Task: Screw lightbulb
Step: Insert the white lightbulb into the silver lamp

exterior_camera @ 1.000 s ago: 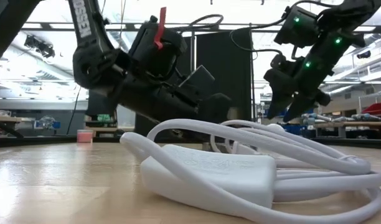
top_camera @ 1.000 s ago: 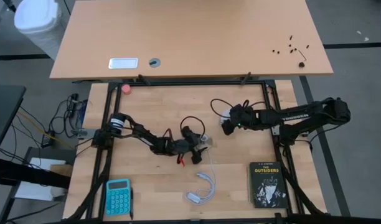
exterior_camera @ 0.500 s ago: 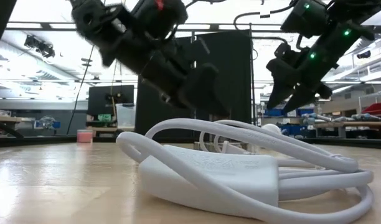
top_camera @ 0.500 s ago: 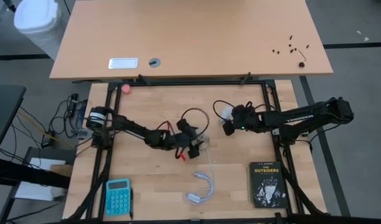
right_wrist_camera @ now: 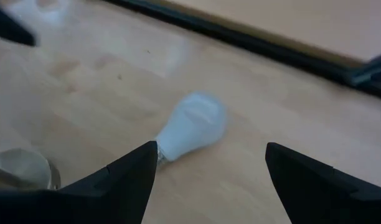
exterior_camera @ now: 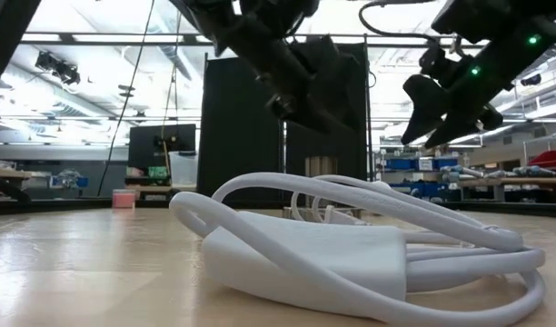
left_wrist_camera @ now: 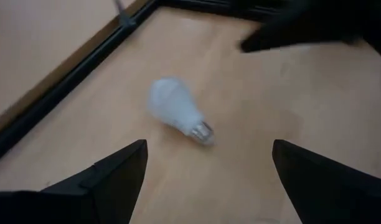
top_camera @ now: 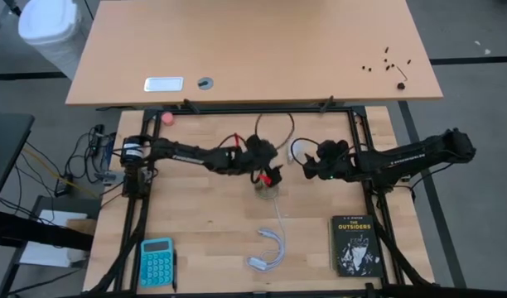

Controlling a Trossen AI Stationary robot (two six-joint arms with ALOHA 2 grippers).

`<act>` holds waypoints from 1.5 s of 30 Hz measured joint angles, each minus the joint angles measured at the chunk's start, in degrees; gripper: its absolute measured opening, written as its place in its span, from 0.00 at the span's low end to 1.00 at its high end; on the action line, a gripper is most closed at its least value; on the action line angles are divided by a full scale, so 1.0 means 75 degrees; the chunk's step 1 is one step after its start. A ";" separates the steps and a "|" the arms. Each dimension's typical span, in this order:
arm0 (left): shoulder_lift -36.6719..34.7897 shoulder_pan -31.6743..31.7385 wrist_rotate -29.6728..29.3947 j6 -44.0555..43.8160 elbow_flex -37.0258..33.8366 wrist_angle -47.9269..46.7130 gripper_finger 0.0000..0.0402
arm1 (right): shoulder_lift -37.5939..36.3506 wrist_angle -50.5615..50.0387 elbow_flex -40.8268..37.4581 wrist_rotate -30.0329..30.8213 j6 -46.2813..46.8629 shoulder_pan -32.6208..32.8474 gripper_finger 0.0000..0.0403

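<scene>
Next, my left gripper grabs the lightbulb's narrow lower body [left_wrist_camera: 187, 120], which leaves the lightbulb's metal screw base [left_wrist_camera: 203, 132] free to enter the socket.
The white lightbulb [top_camera: 299, 150] lies on its side on the wooden table, between my two grippers. It shows ahead of the open fingers in the left wrist view [left_wrist_camera: 177, 112] and in the right wrist view [right_wrist_camera: 192, 127]. My left gripper [top_camera: 274, 170] is open and hangs above the table just left of the bulb. My right gripper [top_camera: 307, 168] is open just right of it. The round metallic socket disc [top_camera: 266, 192] sits on the table nearer than the left gripper, and it also shows in the right wrist view [right_wrist_camera: 19, 165]. Its white cord [top_camera: 274, 240] trails toward the near edge.
The cord's white switch block and loops [exterior_camera: 305, 254] fill the low view's foreground. A black book [top_camera: 354, 244] lies near right, a blue calculator [top_camera: 156, 261] near left, and a pink object [top_camera: 168, 118] far left. A black frame rail [top_camera: 270, 110] runs along the far side.
My left gripper has risen and gone from beside the socket disc toward the far edge and right, toward the bulb. My right gripper has risen a little and shifted slightly toward the right edge. The bulb and the socket have stayed where they were.
</scene>
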 joint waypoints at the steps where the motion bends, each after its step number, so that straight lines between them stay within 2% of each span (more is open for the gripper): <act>1: 0.0000 0.0091 0.0026 -0.0233 0.0000 -0.0043 0.87 | 0.0011 0.0113 -0.0025 0.0169 -0.0075 0.0082 0.77; 5: 0.0000 0.0263 0.0376 -0.0860 -0.0015 -0.0299 0.87 | -0.0027 0.0196 -0.0069 0.0755 -0.0388 0.0512 0.77; 10: 0.0164 0.0268 0.0728 -0.1092 0.0101 -0.0535 0.87 | -0.0038 0.0175 -0.0069 0.1456 -0.0546 0.0982 0.77; 12: 0.0368 0.0311 0.0877 -0.1127 0.0445 -0.0499 0.87 | -0.0065 -0.0018 -0.0069 0.1773 -0.0449 0.1103 0.77; 19: 0.1314 0.0555 0.1069 -0.0873 0.2094 -0.1691 0.87 | -0.0274 -0.1078 -0.0069 0.3050 0.0340 0.1394 0.77; 24: 0.2202 0.0762 0.1587 -0.0853 0.3299 -0.2204 0.87 | -0.0419 -0.2569 -0.0155 0.3495 0.1804 0.1550 0.77; 28: 0.2910 0.0768 0.1611 -0.0784 0.3942 -0.2335 0.87 | -0.0520 -0.3144 -0.0389 0.3697 0.2765 0.1784 0.77; 34: 0.3645 0.0765 0.1558 -0.0660 0.4662 -0.2291 0.87 | -0.0755 -0.3233 -0.0468 0.4417 0.3244 0.2212 0.77; 38: 0.3929 0.0792 0.1187 -0.0613 0.4902 -0.2211 0.87 | -0.0895 -0.3138 -0.0468 0.4772 0.2967 0.2555 0.77; 45: 0.4273 0.0840 0.0919 -0.0091 0.4929 -0.1276 0.85 | -0.1084 -0.3202 -0.0465 0.4787 0.2593 0.2713 0.77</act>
